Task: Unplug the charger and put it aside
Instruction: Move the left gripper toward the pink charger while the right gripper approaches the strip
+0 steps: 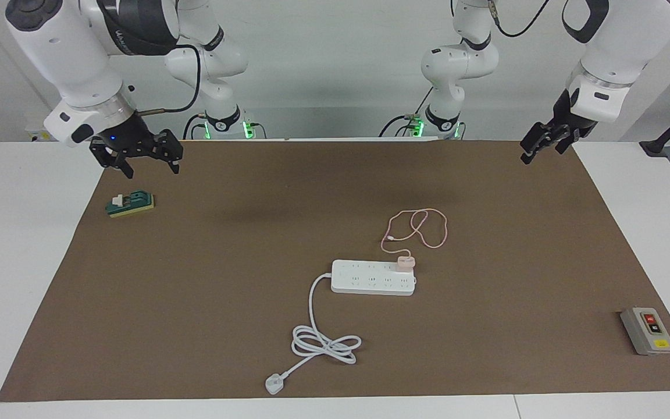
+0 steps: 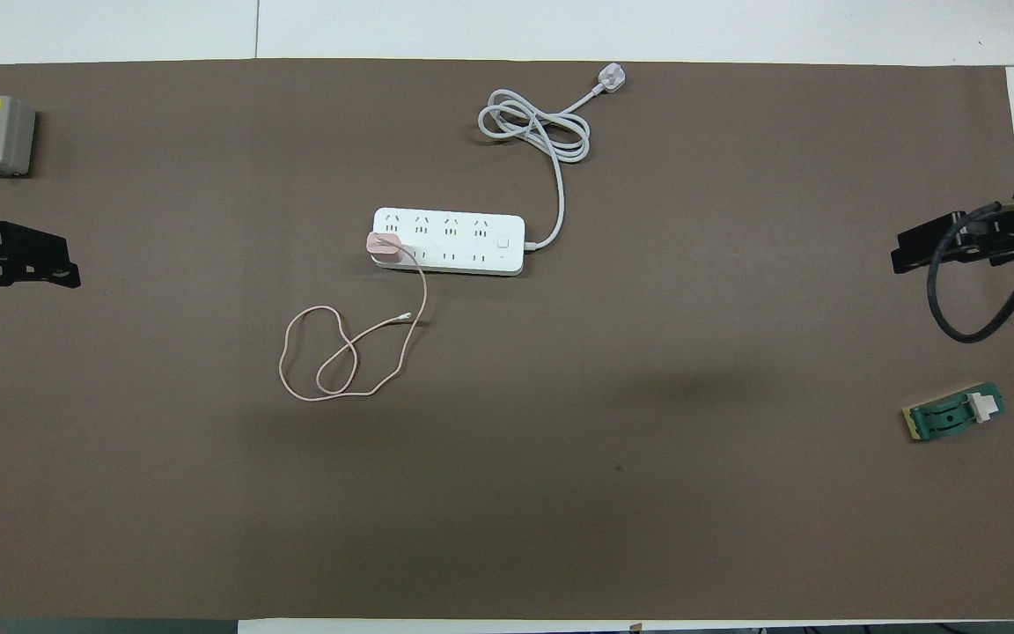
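Note:
Next, my left gripper grabs the charger by its plugged-in cube body (image 2: 383, 244), since the charger's thin cable lies slack in loops on the mat.
The charger (image 1: 405, 263) is a small pale pink cube plugged into the end socket of the white power strip (image 1: 370, 278), at the end toward the left arm. Its thin pink cable (image 1: 428, 230) lies looped on the brown mat, nearer to the robots than the strip. From overhead the charger (image 2: 383, 247) sits on the strip's (image 2: 454, 242) corner. My left gripper (image 1: 538, 152) hangs open and empty over the mat's side edge at the left arm's end. My right gripper (image 1: 152, 170) hangs open and empty over the mat's side edge at the right arm's end. Both are well away from the charger.
A green block with a white clip (image 1: 131, 203) lies nearer to the robots than the right gripper. A grey switch box (image 1: 647, 330) sits at the left arm's end, farther from the robots. The strip's thick white cord (image 1: 326, 343) coils to a plug (image 1: 275, 384) by the mat's edge.

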`<state>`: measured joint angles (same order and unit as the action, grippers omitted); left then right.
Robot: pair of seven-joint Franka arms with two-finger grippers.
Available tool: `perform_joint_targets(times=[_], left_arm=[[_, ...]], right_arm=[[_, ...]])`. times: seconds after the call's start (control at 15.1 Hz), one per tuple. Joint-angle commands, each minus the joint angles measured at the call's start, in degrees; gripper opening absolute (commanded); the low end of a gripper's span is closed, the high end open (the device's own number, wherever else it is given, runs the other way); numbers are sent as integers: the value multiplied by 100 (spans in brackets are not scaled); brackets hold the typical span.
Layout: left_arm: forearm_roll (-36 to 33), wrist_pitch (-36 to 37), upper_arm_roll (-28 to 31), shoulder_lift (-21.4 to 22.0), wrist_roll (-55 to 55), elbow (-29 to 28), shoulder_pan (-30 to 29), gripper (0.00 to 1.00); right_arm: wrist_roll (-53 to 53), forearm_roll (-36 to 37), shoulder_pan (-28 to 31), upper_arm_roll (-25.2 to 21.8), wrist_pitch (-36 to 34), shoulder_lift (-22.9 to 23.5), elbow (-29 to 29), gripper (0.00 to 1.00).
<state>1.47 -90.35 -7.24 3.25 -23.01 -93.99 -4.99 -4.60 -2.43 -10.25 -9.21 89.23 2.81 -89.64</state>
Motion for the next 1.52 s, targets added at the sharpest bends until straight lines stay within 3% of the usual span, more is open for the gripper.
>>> perform_joint_targets(times=[0.0,0.2,0.4,0.66,0.86,1.13,1.46], left_arm=[[-50,9,-259,-263,-1316,223,-168,100],[-24,9,-567,-543,-2922,529,-345,100],[-68,-17,-813,-1036,-4568,1014,-327,100],[-111,-325,-1085,-1317,-5747,1093,-266,100],[-663,-343,-1560,-1800,-6687,1269,-231,100],[-1086,-448,-1553,-2143,-7760,1287,392,100],[-1421,-641,-1570,-2443,-8641,1278,867,100]], right_arm=[[-85,15,-144,33,-37,-123,-106,100],[-76,-125,-346,51,488,-254,-422,100],[-163,-152,-460,51,473,-246,-405,100],[-261,-424,-706,77,770,-307,-554,100],[-270,-468,-1101,77,1149,-316,-721,100],[-191,-477,-1181,86,1649,-255,-984,100],[1914,-1320,-1225,86,2229,79,-1029,100]])
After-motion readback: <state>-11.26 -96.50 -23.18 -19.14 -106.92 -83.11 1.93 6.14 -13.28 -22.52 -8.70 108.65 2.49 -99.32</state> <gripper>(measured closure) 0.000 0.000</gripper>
